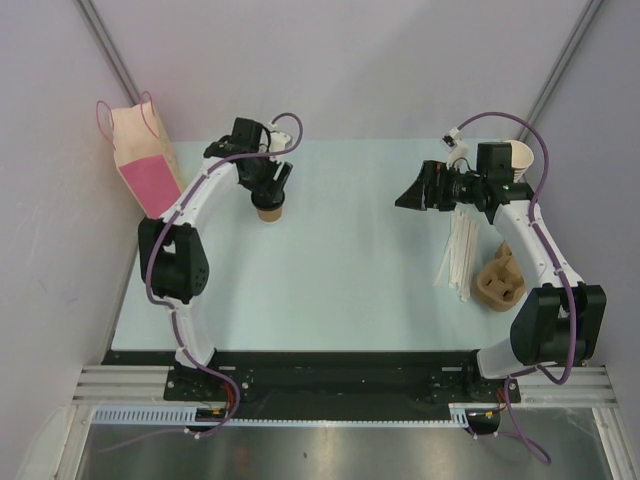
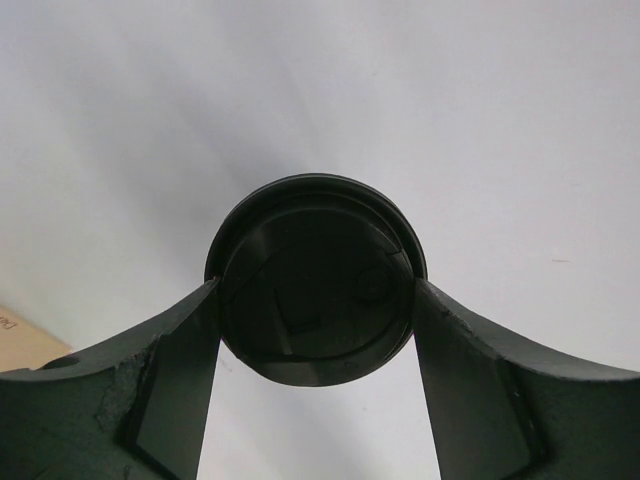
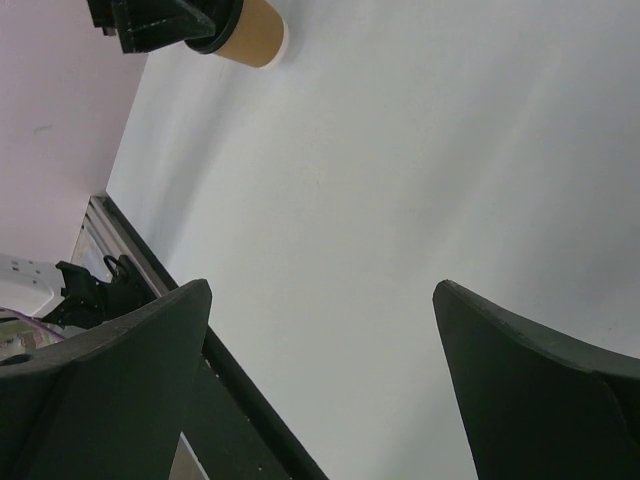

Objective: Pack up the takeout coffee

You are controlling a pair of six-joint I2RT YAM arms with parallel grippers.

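Observation:
The left gripper should keep holding the coffee and first move about 5 cm to the left and about 3 cm down, because the takeout coffee (image 1: 268, 211) would end up on the flat table if the gripper opened now, short of its place nearer the paper bag.
The takeout coffee (image 1: 268, 211), a small tan paper cup with a round black lid, stands at the back left of the pale table (image 1: 350, 280). My left gripper (image 1: 268, 193) reaches down onto it from above. In the left wrist view the black lid (image 2: 315, 295) fills the gap, and both fingers (image 2: 180, 370) press against its rim. From the right wrist view the cup (image 3: 252, 36) shows far off with the left gripper's black fingers over its lid. My right gripper (image 1: 405, 198) hovers open at the right and points left; nothing sits between its fingers (image 3: 322, 290).
A cream and pink paper bag (image 1: 140, 160) with pink handles stands at the back left, near the cup. At the right lie white sticks (image 1: 462, 255), a brown pulp cup carrier (image 1: 500, 280) and a lidless cup (image 1: 517, 156). A black rail (image 1: 320, 375) edges the near side.

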